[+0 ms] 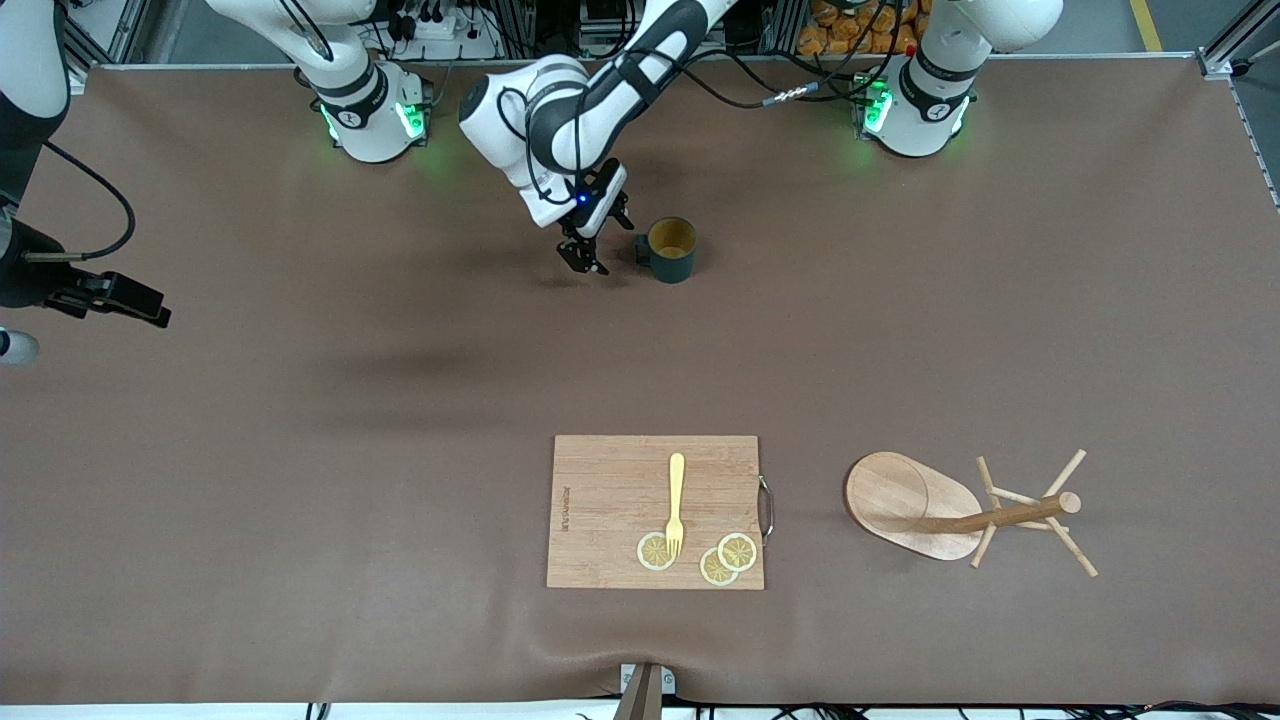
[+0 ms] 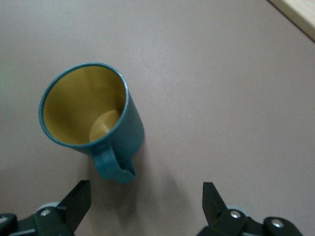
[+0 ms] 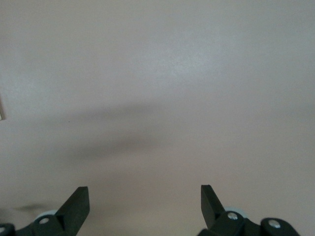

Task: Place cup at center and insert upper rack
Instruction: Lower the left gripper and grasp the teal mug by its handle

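My left gripper will next pick up the cup by its handle point(image 1: 642, 250), to place the cup on the upper rack.
The cup point(image 1: 671, 250) stands upright on the brown table, close to the robots' bases; it is dark teal with a yellow inside. Its handle point(image 2: 113, 167) points at my left gripper point(image 1: 590, 255), which hangs open just beside it and low over the table. In the left wrist view the cup point(image 2: 91, 110) lies just ahead of the open left gripper point(image 2: 146, 201), nothing between the fingers. The rack point(image 1: 960, 510), a wooden mug tree, stands upright on its base toward the left arm's end, near the front camera. My right gripper point(image 1: 140, 305) waits open over bare table point(image 3: 144, 199) at the right arm's end.
A rectangular wooden cutting board point(image 1: 600, 500) lies near the table's front edge, beside the rack. It carries a yellow fork point(image 1: 676, 500) and three lemon slices point(image 1: 727, 558). Bare brown table lies between the cup and the board.
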